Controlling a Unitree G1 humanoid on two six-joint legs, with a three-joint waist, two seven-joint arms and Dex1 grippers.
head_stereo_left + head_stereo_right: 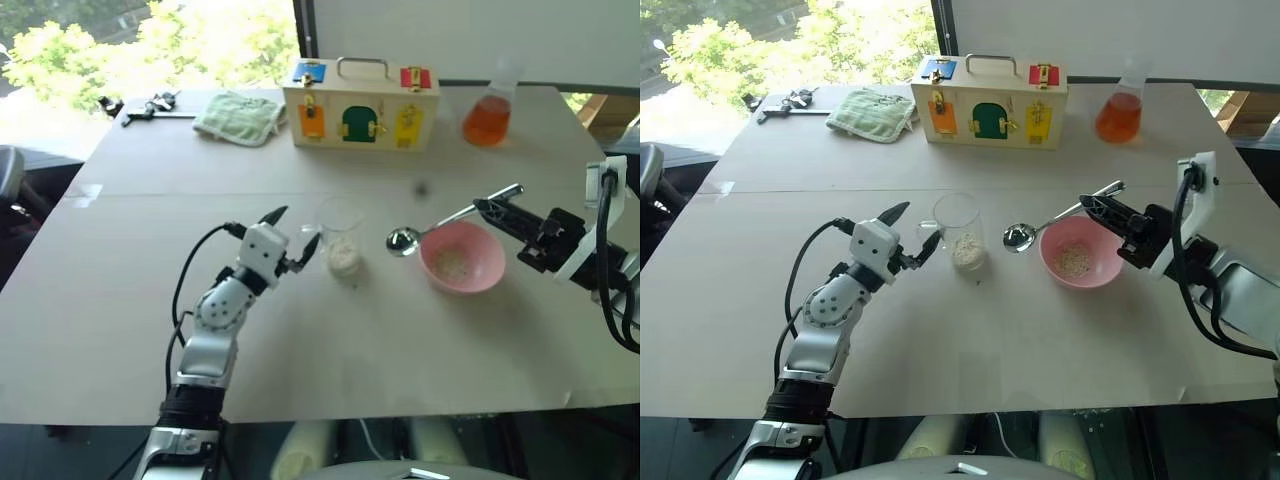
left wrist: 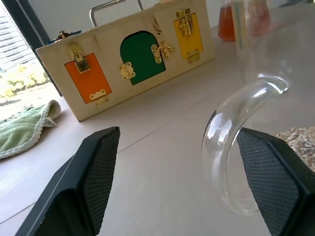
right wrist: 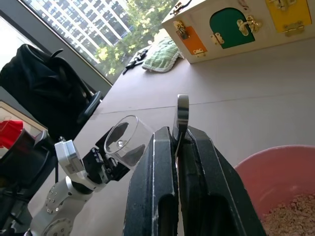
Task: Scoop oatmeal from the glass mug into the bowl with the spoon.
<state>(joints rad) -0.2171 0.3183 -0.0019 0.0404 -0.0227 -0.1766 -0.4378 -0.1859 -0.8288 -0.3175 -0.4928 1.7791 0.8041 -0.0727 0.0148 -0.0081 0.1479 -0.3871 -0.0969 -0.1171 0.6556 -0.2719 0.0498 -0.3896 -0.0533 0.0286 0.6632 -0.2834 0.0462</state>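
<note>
My left gripper is open about as wide as the mug's round glass body (image 1: pixel 342 236). It should grab the mug by its slim clear handle (image 1: pixel 309 230) next.
The glass mug (image 1: pixel 340 232) stands mid-table with a heap of oatmeal (image 1: pixel 344 261) at its bottom. My left gripper (image 1: pixel 295 232) is open just left of it. In the left wrist view the mug's clear handle (image 2: pixel 231 147) lies between the two fingers (image 2: pixel 93 177), close to one pad, with no grip on it. To the right sits the pink bowl (image 1: pixel 484 248) with some oatmeal (image 1: pixel 452 266) inside. My right gripper (image 3: pixel 179 142) is shut on the handle of the spoon (image 1: pixel 403 240). The spoon's small bowl hovers between the mug and the pink bowl, looking empty.
A wooden lock box (image 1: pixel 360 105) stands at the back, with a flask of orange liquid (image 1: pixel 487 118) to its right and a green cloth (image 1: pixel 240 117) to its left. A small tool (image 1: pixel 150 108) lies at the far left corner.
</note>
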